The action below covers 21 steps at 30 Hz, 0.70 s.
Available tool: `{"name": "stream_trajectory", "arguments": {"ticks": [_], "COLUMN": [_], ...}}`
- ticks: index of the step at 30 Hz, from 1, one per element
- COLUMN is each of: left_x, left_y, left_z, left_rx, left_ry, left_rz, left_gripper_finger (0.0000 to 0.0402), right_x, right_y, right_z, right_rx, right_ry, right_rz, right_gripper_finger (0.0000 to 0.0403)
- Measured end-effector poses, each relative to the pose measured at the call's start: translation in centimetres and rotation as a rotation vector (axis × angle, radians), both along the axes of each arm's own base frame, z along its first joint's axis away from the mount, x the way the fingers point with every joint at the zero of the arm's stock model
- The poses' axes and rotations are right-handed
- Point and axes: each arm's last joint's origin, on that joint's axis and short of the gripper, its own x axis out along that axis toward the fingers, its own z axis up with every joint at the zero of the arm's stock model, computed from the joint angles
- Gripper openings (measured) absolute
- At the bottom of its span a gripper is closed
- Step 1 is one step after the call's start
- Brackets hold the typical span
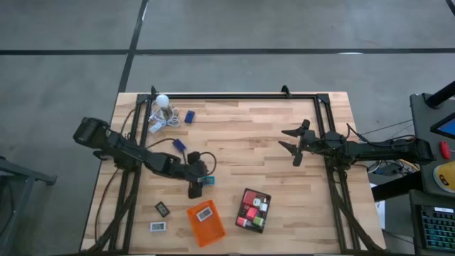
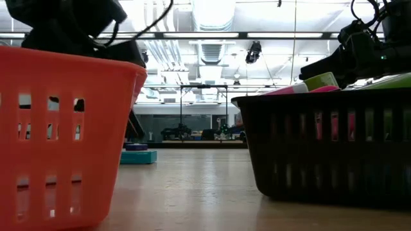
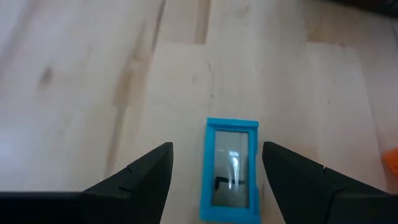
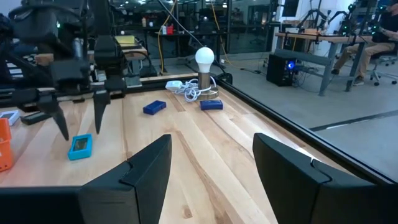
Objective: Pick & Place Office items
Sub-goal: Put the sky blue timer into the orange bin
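Note:
Next, my left gripper grabs the teal timer's long sides, to put it in the orange tray.
A teal box with a white face lies flat on the wooden table. My left gripper hangs open just above it, slanting down, one finger on either side and touching nothing. The right wrist view shows the same gripper over the box. From above, the gripper and the box sit left of centre. My right gripper waits open at the table's right, level and holding nothing. Two dark blue blocks lie at the far left.
An orange tray holding a white piece and a black tray with red, green and pink pieces stand near the front edge. A small black piece and a white one lie left of them. A bulb lamp with cable stands far left.

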Motion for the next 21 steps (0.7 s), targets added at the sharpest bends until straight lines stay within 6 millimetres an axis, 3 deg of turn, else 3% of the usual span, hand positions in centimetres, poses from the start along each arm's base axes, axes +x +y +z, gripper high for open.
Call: {"name": "stream_trajectory", "arguments": {"ticks": [8, 21], "left_x": [0.8, 0.9], "left_y": [-0.4, -0.3], "left_z": [-1.6, -2.5], "left_rx": [-0.028, -0.011], "left_ry": [0.066, 0.093], "left_rz": [-0.026, -0.015], "left_gripper_finger": [0.0252, 0.025], "right_x": [0.0, 0.0], "right_y": [0.0, 0.0], "right_z": [0.0, 0.0], "right_rx": [0.0, 0.001], "right_ry": [0.001, 0.0], "right_rz": [0.001, 0.0], "right_gripper_finger": [0.0219, 0.0219]}}
